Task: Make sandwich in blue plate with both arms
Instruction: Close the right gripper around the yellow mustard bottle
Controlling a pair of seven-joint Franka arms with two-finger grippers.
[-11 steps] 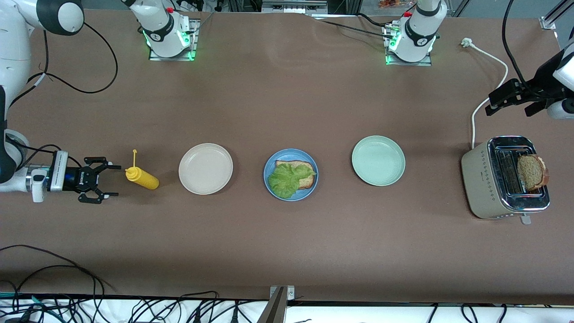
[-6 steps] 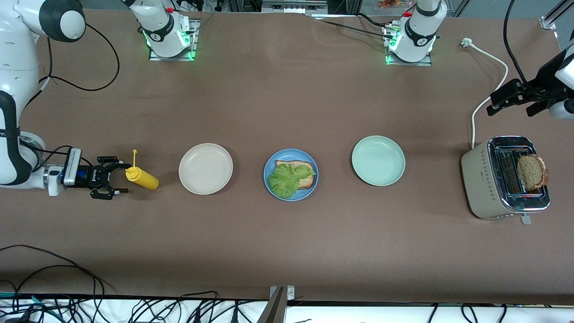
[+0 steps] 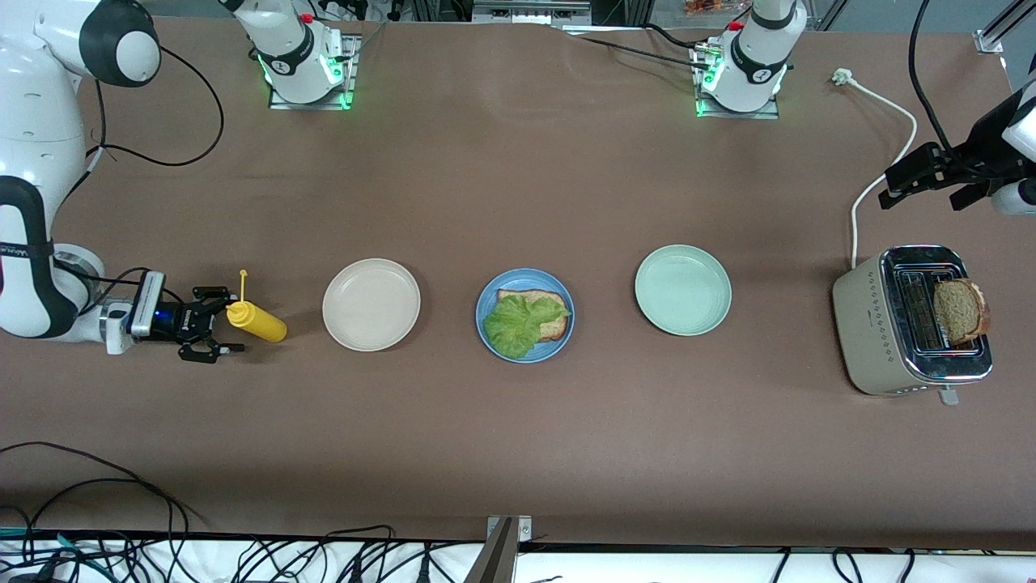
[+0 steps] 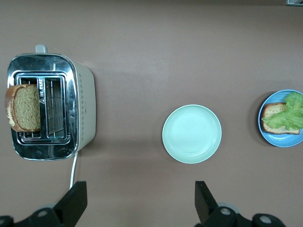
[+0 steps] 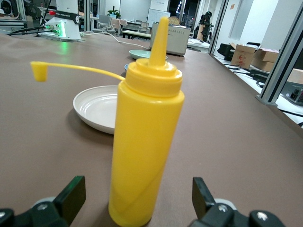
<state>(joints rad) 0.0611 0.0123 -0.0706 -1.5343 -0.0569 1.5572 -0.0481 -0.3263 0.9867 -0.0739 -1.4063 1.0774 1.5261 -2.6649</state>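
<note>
My right gripper needs to grab the yellow squeeze bottle by its lower body [image 3: 271,327] next, to squeeze sauce over the lettuce [image 3: 517,325] on the blue plate.
The blue plate [image 3: 560,343] sits mid-table and holds one brown bread slice [image 3: 552,308] with the green lettuce leaf [image 3: 511,325] on it. The second bread slice [image 3: 960,310] stands in a toaster slot. My right gripper [image 3: 230,321] is open, low at the table, with its fingers just short of the upright yellow squeeze bottle [image 5: 147,142]. My left gripper [image 3: 887,189] is open and empty in the air, over the cable next to the toaster. The left wrist view shows the toaster bread [image 4: 23,108], the blue plate [image 4: 284,142] and the lettuce [image 4: 291,116].
A beige plate [image 3: 371,304] lies between the bottle [image 3: 257,322] and the blue plate. A pale green plate [image 3: 682,290] lies between the blue plate and the toaster [image 3: 878,324]. A white power cable [image 3: 886,105] runs from the toaster toward the left arm's base.
My right gripper has moved along the table toward the yellow bottle, and its open fingers are now just short of it. The left arm has barely moved.
</note>
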